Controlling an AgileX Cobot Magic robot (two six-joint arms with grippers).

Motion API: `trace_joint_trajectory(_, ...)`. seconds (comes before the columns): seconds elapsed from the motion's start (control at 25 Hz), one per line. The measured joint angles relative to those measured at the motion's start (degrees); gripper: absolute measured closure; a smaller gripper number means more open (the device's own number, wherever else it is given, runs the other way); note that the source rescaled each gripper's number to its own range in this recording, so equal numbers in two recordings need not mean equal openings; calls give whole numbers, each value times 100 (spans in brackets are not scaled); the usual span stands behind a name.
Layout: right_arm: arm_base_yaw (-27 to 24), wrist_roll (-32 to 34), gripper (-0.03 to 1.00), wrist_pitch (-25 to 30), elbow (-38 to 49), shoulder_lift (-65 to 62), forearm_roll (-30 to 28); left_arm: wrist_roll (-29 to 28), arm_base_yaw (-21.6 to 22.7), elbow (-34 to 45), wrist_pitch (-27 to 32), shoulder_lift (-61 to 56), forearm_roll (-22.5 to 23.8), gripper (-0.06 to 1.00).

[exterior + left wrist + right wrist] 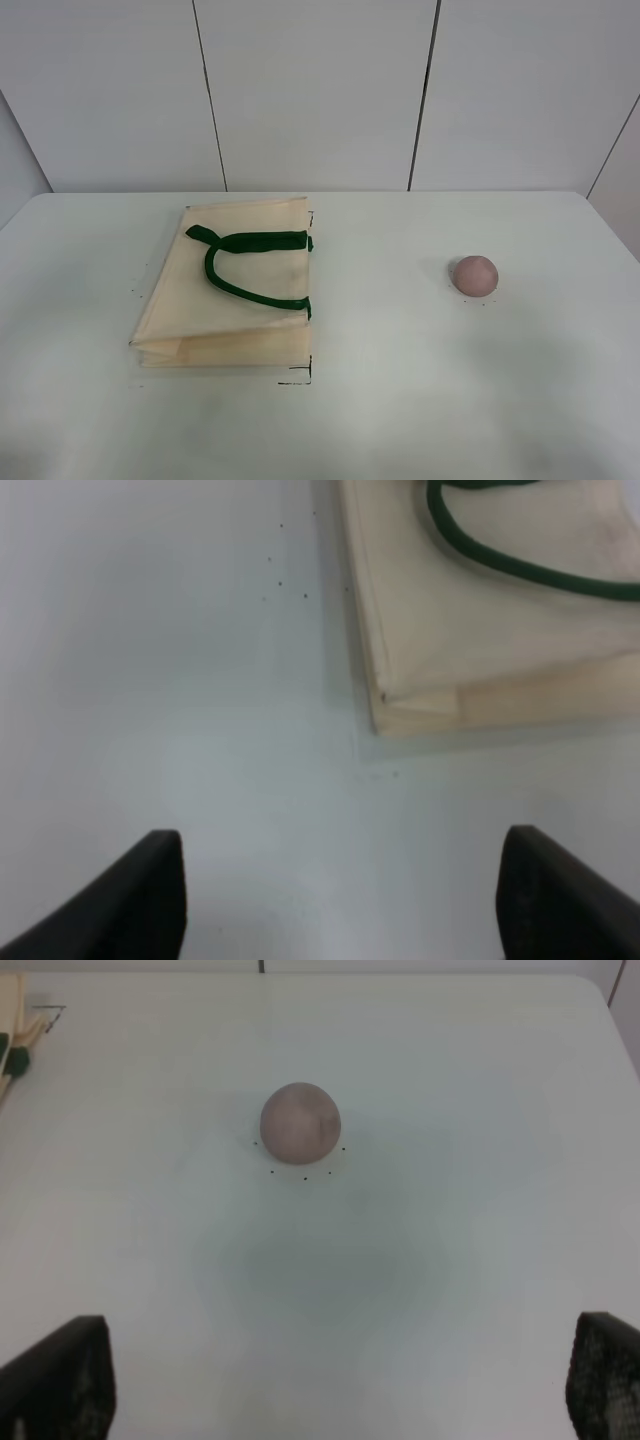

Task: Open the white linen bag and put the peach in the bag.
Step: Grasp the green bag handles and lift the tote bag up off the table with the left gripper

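Note:
My left gripper takes hold of the white linen bag by its dark green handle next, to open the bag for the peach [474,274].
The white linen bag [225,295] lies flat and closed on the left half of the table, its dark green handles [250,262] resting on top. The peach [474,274] sits alone on the right half. Neither gripper shows in the exterior high view. In the left wrist view my left gripper [342,865] is open and empty, hovering above bare table a short way off a corner of the bag [500,610]. In the right wrist view my right gripper [340,1360] is open and empty, back from the peach [300,1123] with a gap of table between.
The white table [400,400] ends at a paneled wall [320,90] behind. Small black corner marks [300,378] sit by the bag's near right corner. The bag's edge also shows in the right wrist view [10,1020].

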Motion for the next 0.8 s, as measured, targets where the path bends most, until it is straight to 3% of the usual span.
trace_joint_trajectory(0.64,0,0,-3,0,0,0,0,-94,-12,-3356,-729,6982,-115,-2)
trace_joint_trajectory(0.8,0,0,-3,0,0,0,0,-384,-336,-4196,-731,8088,-214,-2)
